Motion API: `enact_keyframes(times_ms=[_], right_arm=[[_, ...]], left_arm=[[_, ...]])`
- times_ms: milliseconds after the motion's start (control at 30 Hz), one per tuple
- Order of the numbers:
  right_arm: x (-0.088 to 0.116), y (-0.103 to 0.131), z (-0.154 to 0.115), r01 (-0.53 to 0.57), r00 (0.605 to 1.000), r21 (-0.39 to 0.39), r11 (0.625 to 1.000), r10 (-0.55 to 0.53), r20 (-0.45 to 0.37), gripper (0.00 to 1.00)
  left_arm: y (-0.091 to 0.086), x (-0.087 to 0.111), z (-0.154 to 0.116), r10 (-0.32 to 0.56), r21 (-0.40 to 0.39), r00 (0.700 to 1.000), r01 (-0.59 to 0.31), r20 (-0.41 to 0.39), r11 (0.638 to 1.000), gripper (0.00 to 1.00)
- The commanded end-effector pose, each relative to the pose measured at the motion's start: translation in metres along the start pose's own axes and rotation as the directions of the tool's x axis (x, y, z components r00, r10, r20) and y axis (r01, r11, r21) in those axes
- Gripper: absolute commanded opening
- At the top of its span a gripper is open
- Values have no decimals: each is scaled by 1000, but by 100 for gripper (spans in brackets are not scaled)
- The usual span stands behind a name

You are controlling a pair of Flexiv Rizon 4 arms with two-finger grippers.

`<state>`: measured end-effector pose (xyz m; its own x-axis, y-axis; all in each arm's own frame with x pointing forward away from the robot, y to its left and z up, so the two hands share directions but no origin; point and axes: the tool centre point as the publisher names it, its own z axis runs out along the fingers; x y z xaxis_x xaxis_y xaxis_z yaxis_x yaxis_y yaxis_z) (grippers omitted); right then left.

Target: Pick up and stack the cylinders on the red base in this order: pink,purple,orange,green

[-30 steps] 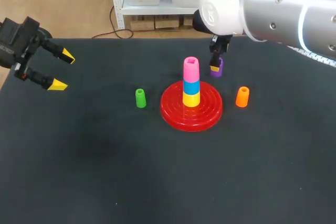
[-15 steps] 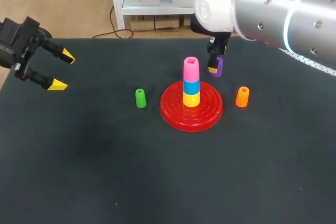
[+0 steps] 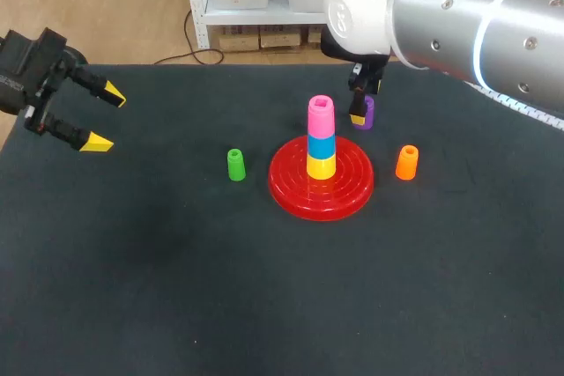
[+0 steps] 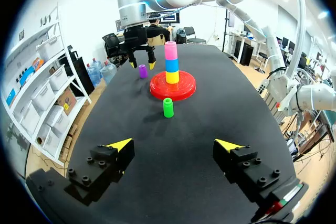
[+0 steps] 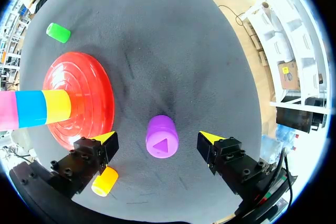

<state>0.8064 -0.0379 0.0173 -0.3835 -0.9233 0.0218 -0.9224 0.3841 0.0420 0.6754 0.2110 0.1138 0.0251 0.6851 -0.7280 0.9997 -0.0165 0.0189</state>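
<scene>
The robot's right gripper needs to stack the purple cylinder onto the pink cylinder [image 3: 321, 114] next, so it should grip the purple cylinder by its triangle-marked end [image 3: 369, 104].
A red base [image 3: 322, 178] in the middle of the table carries a yellow, blue and pink stack, the pink cylinder [image 3: 321, 114] on top. Behind it to the right stands the purple cylinder [image 3: 366, 113]; in the right wrist view this purple cylinder [image 5: 161, 136] sits upright between the spread fingers of my right gripper [image 5: 160, 141], untouched. My right gripper [image 3: 361, 110] hangs open over it. The orange cylinder [image 3: 406, 162] is right of the base, the green cylinder [image 3: 235, 165] left of it. My left gripper [image 3: 103, 116] is open at the table's far left, holding nothing.
In the left wrist view the green cylinder [image 4: 168, 107] stands ahead of my left gripper [image 4: 173, 145], with the red base [image 4: 172, 84] beyond it. The black table [image 3: 176, 288] has wide bare room at the front and left.
My right arm has lowered slightly, its gripper staying over the purple cylinder. The left arm and all cylinders have kept still.
</scene>
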Motion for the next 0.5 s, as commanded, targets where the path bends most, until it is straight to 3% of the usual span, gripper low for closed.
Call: enact_keyframes(times_ms=[33, 300, 333, 367, 433, 467, 500], right_arm=[[2, 3, 0, 1, 1000, 8, 1000, -1, 6, 100], [1, 2, 1, 3, 1000, 9, 1000, -3, 8, 100], [1, 2, 1, 3, 1000, 8, 1000, -3, 10, 83], [1, 2, 1, 3, 1000, 8, 1000, -3, 11, 54], [1, 2, 2, 3, 1000, 6, 1000, -3, 12, 35], [1, 2, 2, 3, 1000, 6, 1000, -3, 12, 12], [1, 2, 2, 3, 1000, 6, 1000, -3, 12, 0]], left_arm=[[-1, 0, 0, 1, -3, 1000, -1, -1, 1000, 100], [-1, 0, 0, 1, -3, 1000, -1, -1, 1000, 100], [-1, 0, 0, 1, -3, 1000, -1, -1, 1000, 100], [-1, 0, 0, 1, -3, 1000, -1, -1, 1000, 100], [-1, 0, 0, 1, -3, 1000, -1, -1, 1000, 100], [-1, 0, 0, 1, -3, 1000, -1, -1, 1000, 100], [-1, 0, 0, 1, -3, 1000, -1, -1, 1000, 100]])
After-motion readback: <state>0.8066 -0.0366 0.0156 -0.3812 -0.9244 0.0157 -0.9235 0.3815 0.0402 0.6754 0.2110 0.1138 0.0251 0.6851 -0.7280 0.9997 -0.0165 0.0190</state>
